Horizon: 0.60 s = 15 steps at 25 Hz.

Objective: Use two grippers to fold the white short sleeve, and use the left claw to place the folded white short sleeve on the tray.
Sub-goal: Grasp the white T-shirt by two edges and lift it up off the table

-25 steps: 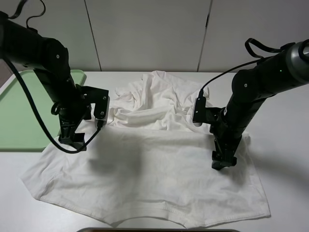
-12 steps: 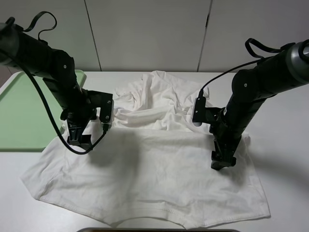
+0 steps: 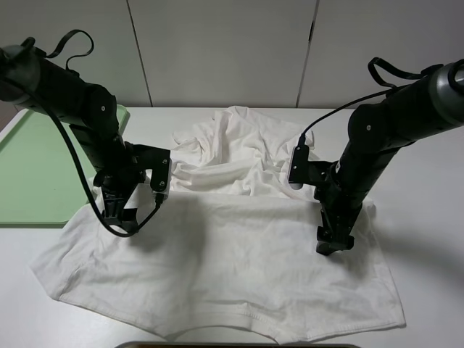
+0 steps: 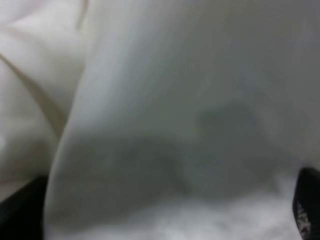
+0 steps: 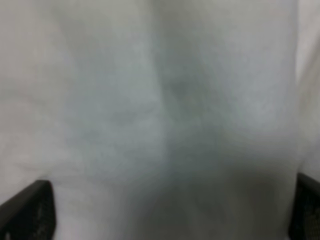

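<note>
I should close my right gripper now. Closing now would hold the white short sleeve (image 3: 232, 254). Both spread fingers reach down to the smooth cloth near the short sleeve's side hem (image 3: 386, 264).
The white short sleeve (image 3: 232, 254) lies spread on the white table, its upper part bunched in wrinkles (image 3: 232, 156). My left gripper (image 3: 120, 220) points down onto the shirt's left side, near its edge. The right gripper (image 3: 333, 243) points down onto the shirt's right side. White cloth fills the left wrist view, and the left gripper (image 4: 160, 210) has its black fingertips (image 4: 306, 200) wide apart at the corners. The right gripper (image 5: 165, 210) also stands open over cloth, fingertips (image 5: 27, 210) far apart. Neither holds a fold that I can see. The light green tray (image 3: 36, 167) sits at the left.
White cabinet panels stand behind the table. A dark rounded edge (image 3: 239, 345) shows at the very front of the table. Black cables hang from both arms. Bare table lies to the right of the shirt (image 3: 428, 239).
My left arm has moved down, closer to the shirt's left side. The right arm and the shirt look unchanged.
</note>
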{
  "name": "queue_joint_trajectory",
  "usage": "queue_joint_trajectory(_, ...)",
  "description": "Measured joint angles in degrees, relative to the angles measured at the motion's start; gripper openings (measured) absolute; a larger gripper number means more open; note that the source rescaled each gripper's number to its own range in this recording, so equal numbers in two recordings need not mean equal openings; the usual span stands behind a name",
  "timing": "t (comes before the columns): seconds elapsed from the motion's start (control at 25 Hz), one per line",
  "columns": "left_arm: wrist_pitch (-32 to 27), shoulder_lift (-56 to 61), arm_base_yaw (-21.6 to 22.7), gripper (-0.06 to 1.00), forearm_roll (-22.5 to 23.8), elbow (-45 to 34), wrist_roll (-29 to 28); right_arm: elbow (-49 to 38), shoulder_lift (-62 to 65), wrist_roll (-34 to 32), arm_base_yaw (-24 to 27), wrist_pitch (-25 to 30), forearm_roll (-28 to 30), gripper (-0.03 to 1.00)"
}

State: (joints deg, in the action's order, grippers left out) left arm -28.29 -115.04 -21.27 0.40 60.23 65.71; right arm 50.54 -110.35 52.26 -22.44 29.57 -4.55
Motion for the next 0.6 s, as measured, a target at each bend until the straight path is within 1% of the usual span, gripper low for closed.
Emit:
queue_joint_trajectory(0.08,-0.05,0.0,0.0,0.84,0.0,0.0,0.0,0.0,0.0,0.0,0.0,0.0,-0.06,1.0)
queue_joint_trajectory(0.16,-0.05,0.0,0.0,0.72,0.0,0.0,0.0,0.0,0.0,0.0,0.0,0.0,-0.23,1.0)
queue_joint_trajectory(0.2,-0.26,0.0,0.0,0.67,0.0,0.0,0.0,0.0,0.0,0.0,0.0,0.0,-0.29,0.99)
queue_joint_trajectory(0.24,-0.4,0.0,0.0,0.61,0.0,0.0,0.0,0.0,0.0,0.0,0.0,0.09,-0.48,0.95)
queue_joint_trajectory(0.32,-0.69,0.0,0.0,0.48,0.0,0.0,0.0,0.0,-0.11,0.0,0.0,0.39,-1.1,0.81)
queue_joint_trajectory(0.36,-0.87,0.0,0.0,0.42,0.0,0.0,0.0,0.0,-0.11,0.0,0.0,0.39,-1.28,0.71)
queue_joint_trajectory(0.6,-1.28,0.0,0.0,0.17,0.0,0.0,0.0,0.0,-0.19,0.0,0.0,-0.12,-1.73,0.2)
